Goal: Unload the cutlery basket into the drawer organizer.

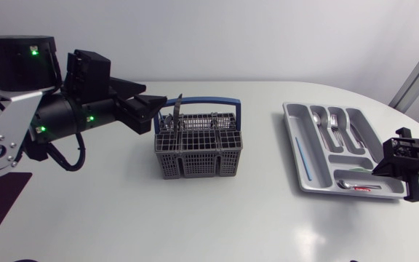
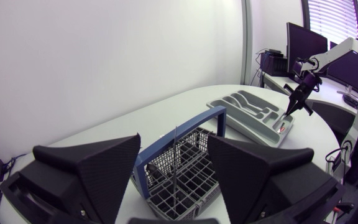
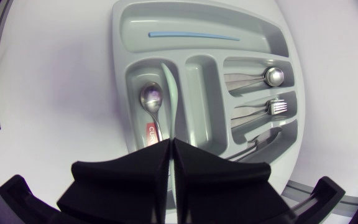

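Note:
My left gripper is about to pick up the knife by the blade standing above the basket (image 1: 177, 110) (image 2: 175, 152), because the basket's grid closes around the knife's lower end.
The grey cutlery basket (image 1: 198, 153) with a blue handle (image 1: 202, 102) stands mid-table, a knife (image 1: 175, 115) upright in its left side. My left gripper (image 1: 155, 109) hovers open just left of it. In the left wrist view the basket (image 2: 185, 177) and knife (image 2: 176, 162) lie ahead of the open left gripper (image 2: 174, 144). The grey organizer (image 1: 291, 127) lies at the right. My right gripper (image 1: 378, 166) is shut on a pale green knife above its near end. In the right wrist view the right gripper (image 3: 171, 144) hangs over a plain metal spoon (image 3: 152, 99) beside a red label.
The organizer (image 3: 120, 37) also holds a thin blue stick (image 3: 191, 35) in its long compartment, plus a spoon (image 3: 272, 76) and a fork (image 3: 273, 107) in the side slots. Bare white table lies between basket and organizer and along the front.

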